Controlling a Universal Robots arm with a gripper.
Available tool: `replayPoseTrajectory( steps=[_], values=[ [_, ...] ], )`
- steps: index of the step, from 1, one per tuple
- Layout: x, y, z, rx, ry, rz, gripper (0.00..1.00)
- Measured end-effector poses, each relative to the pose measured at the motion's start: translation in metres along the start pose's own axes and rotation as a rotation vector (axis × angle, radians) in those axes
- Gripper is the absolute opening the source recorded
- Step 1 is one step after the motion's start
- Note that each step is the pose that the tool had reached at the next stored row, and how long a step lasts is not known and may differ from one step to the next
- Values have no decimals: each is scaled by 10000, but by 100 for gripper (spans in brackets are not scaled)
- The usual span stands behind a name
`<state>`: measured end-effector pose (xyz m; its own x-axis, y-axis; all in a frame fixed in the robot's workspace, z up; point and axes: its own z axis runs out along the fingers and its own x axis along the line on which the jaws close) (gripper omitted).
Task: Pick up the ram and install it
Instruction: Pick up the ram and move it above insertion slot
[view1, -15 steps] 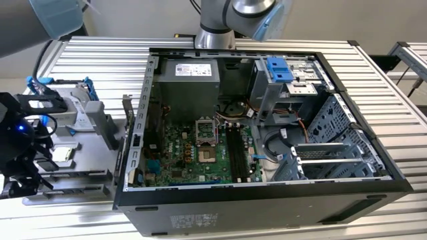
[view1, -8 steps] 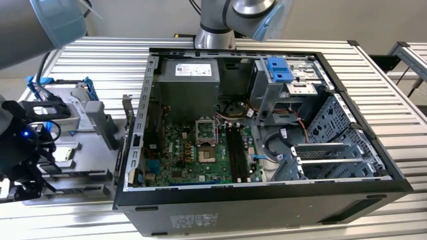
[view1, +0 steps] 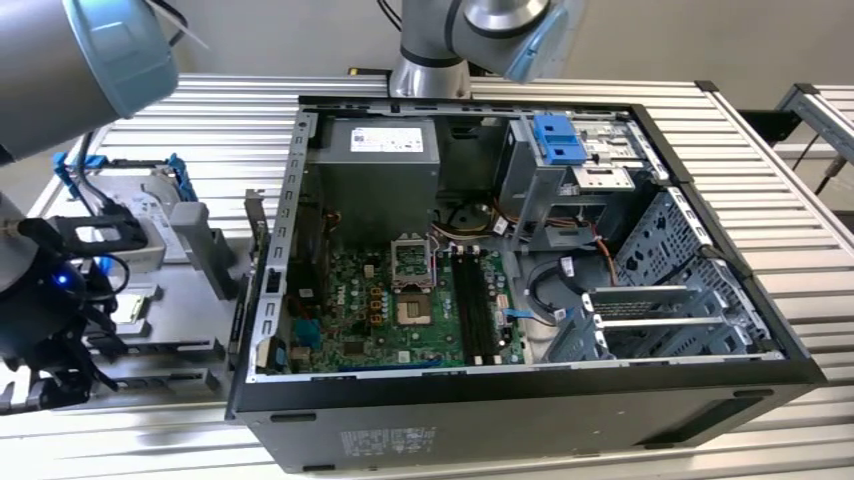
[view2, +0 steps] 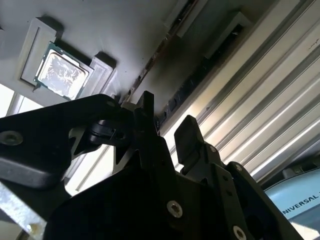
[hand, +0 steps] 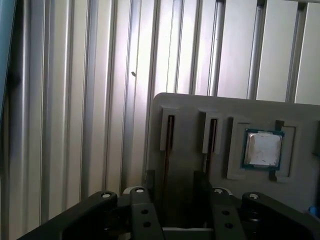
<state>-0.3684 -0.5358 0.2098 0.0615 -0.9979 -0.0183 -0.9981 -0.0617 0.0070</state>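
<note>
The tray's slotted holders wrap around the ends of the ram. My gripper should grab the ram next by the middle of its long edge (hand: 165, 187), so it can be installed.
In the first wrist view the grey parts tray (hand: 190, 125) holds two rams standing on edge in narrow slots. One ram (hand: 168, 137) runs down between my fingers, and the other (hand: 213, 136) stands beside it. My gripper (hand: 174, 192) is open just above the tray, its fingers (hand: 149, 182) either side of the first ram, apart from it. In the second wrist view the same ram (view2: 152, 57) shows as a thin dark edge leading to the gripper (view2: 166, 125). In the exterior view the arm's wrist (view1: 47, 300) hangs over the tray (view1: 167, 352) at the exterior view's left.
A square silver processor chip (hand: 263, 149) sits in the tray's pocket beside the rams. The open computer case (view1: 534, 270) fills the middle, with its motherboard's long black memory slots (view1: 470, 300) next to the processor socket (view1: 414, 290). Ribbed metal table (view1: 787, 230) lies all around.
</note>
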Motion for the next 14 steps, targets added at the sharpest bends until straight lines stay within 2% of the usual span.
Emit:
replayPoseTrajectory(
  steps=[4, 7, 10, 14],
  values=[
    [13, 1, 49, -61, -1, 2, 100],
    [48, 2, 101, -71, -4, 1, 100],
    [53, 19, 154, -71, -4, 3, 100],
    [56, 25, 179, -76, 3, 2, 100]
  ],
)
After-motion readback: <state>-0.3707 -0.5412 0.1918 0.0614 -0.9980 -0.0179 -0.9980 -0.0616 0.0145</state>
